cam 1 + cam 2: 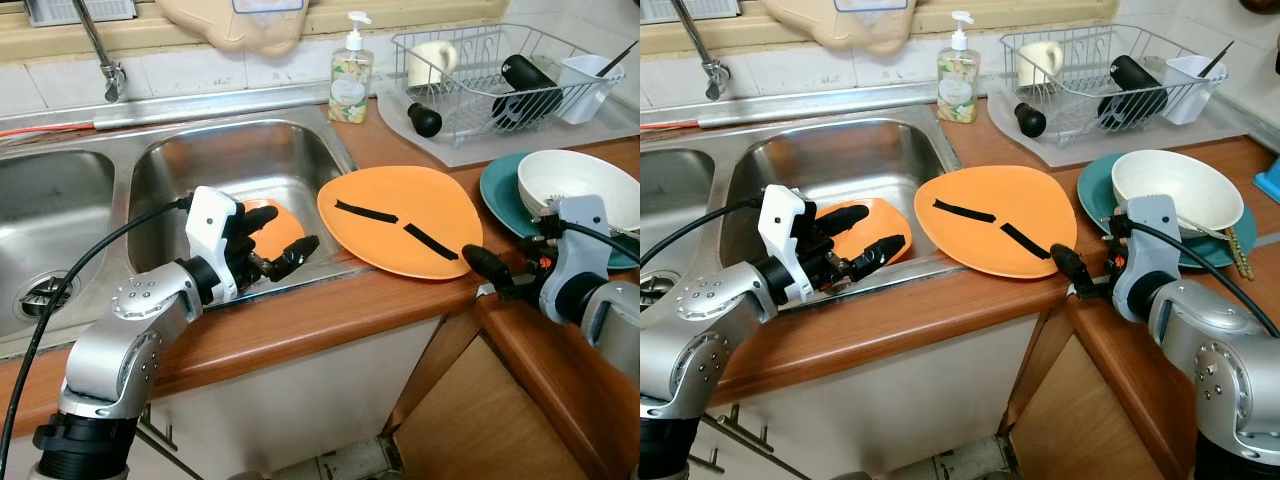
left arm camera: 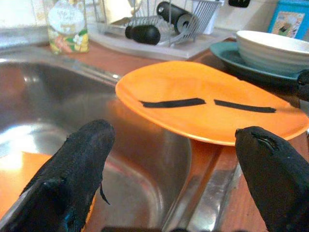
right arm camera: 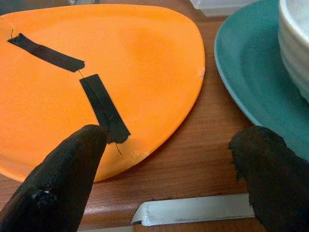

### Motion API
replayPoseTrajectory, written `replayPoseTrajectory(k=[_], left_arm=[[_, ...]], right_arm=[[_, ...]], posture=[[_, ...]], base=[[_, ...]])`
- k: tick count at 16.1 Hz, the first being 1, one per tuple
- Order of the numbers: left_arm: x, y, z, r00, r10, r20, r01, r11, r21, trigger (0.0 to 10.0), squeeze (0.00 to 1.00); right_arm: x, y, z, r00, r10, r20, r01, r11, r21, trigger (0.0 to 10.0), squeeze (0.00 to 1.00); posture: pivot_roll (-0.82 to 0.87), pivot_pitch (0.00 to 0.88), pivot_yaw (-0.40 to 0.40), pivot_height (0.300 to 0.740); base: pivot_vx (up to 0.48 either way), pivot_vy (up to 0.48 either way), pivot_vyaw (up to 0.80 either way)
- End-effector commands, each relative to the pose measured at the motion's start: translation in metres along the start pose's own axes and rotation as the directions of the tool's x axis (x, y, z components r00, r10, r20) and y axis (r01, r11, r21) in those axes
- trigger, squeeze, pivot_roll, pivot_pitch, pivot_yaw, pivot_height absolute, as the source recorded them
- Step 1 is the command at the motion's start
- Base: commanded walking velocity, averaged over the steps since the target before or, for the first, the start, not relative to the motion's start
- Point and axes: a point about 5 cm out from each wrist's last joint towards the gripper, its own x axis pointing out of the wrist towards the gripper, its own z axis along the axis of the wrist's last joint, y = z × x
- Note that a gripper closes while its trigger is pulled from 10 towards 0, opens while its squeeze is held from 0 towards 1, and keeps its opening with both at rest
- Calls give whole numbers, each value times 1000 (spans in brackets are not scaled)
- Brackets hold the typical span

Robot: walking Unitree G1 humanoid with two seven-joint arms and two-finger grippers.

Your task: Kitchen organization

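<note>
The large plate lies flat on the counter except for its overhanging rim [image 1: 334, 230], so my left gripper will grab it there next.
A large orange plate [image 1: 400, 220] with two strips of black tape lies on the wooden counter, its left rim hanging over the sink [image 1: 230, 150]. A smaller orange plate [image 1: 285, 225] rests in the sink's right basin. My left gripper [image 1: 280, 240] hovers open over that basin's front right corner, just above the small plate and beside the large plate's rim [image 2: 159, 116]. My right gripper [image 3: 171, 137] is open at the counter's front edge, its fingers [image 3: 72, 164] pointing at the near right rim of the large plate and holding nothing.
A teal plate [image 1: 498, 185] with a white bowl [image 1: 580, 180] on it sits right of the large plate. Behind are a wire dish rack [image 1: 500, 70] with a mug and black items, a soap bottle [image 1: 350, 75] and the faucet [image 1: 100, 55]. The counter turns a corner under the right arm.
</note>
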Motion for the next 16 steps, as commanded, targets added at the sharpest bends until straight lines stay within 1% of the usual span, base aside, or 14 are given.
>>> replayPoseTrajectory(k=[1,2,3,4,5,6,7,8,9,10,12,13,15,16], left_arm=[[0,5,-4,999,37,-16,-38,999,-36,10000,0],[3,8,-5,998,60,-15,-61,995,-76,10000,0],[9,12,-5,997,77,-15,-78,989,-124,10000,318],[15,16,-4,996,94,8,-91,979,-184,10000,1000],[18,18,-4,995,100,15,-95,975,-200,10000,1000],[24,22,-3,993,117,26,-107,962,-251,10000,1000],[27,23,-3,992,119,28,-107,954,-280,10000,757],[31,25,-3,993,109,33,-92,938,-335,10000,0],[38,26,-4,995,94,31,-74,914,-398,10000,0],[42,27,-6,996,83,25,-64,896,-439,10000,0],[50,26,-9,998,52,31,-29,866,-498,10000,0],[52,24,-9,999,36,39,-10,857,-516,10000,0],[58,20,-10,998,-7,60,40,824,-566,10000,0],[61,20,-13,999,-13,40,33,826,-562,10000,0]], right_arm=[[6,3,-4,1000,18,-25,-18,1000,21,10000,0],[10,6,-5,999,33,-28,-31,998,46,10000,0],[16,7,-9,998,46,-40,-43,996,78,10000,0],[21,6,-14,997,41,-58,-35,994,101,10000,0],[24,6,-16,997,40,-64,-33,994,105,10000,0],[27,8,-19,996,49,-70,-41,993,113,10000,0],[28,10,-19,996,56,-69,-47,992,117,10000,0],[29,12,-19,996,64,-66,-56,991,118,10000,0],[32,15,-18,996,72,-58,-65,991,119,10000,0],[33,17,-17,996,79,-50,-73,990,119,10000,0],[35,18,-15,996,83,-38,-79,991,108,10000,0],[35,18,-14,996,83,-36,-79,992,98,10000,0],[36,20,-12,996,87,-27,-84,993,86,10000,0],[37,21,-11,996,91,-23,-89,993,82,10000,0]], posture=[[-87,0,26,740],[-83,0,24,740],[-83,0,24,740],[-82,0,26,740],[-82,0,28,740],[-82,0,33,740],[-82,0,34,740],[-80,0,35,740],[-79,0,39,740],[-80,0,41,740],[-82,0,44,740],[-83,0,45,740],[-83,0,45,740],[-83,0,47,740]], base=[[0,0,0],[0,0,0],[0,0,0],[0,0,0],[0,0,0],[0,0,0],[0,0,0],[0,0,0],[0,0,0],[0,0,0],[0,0,0],[0,0,0],[0,0,0],[0,0,0]])
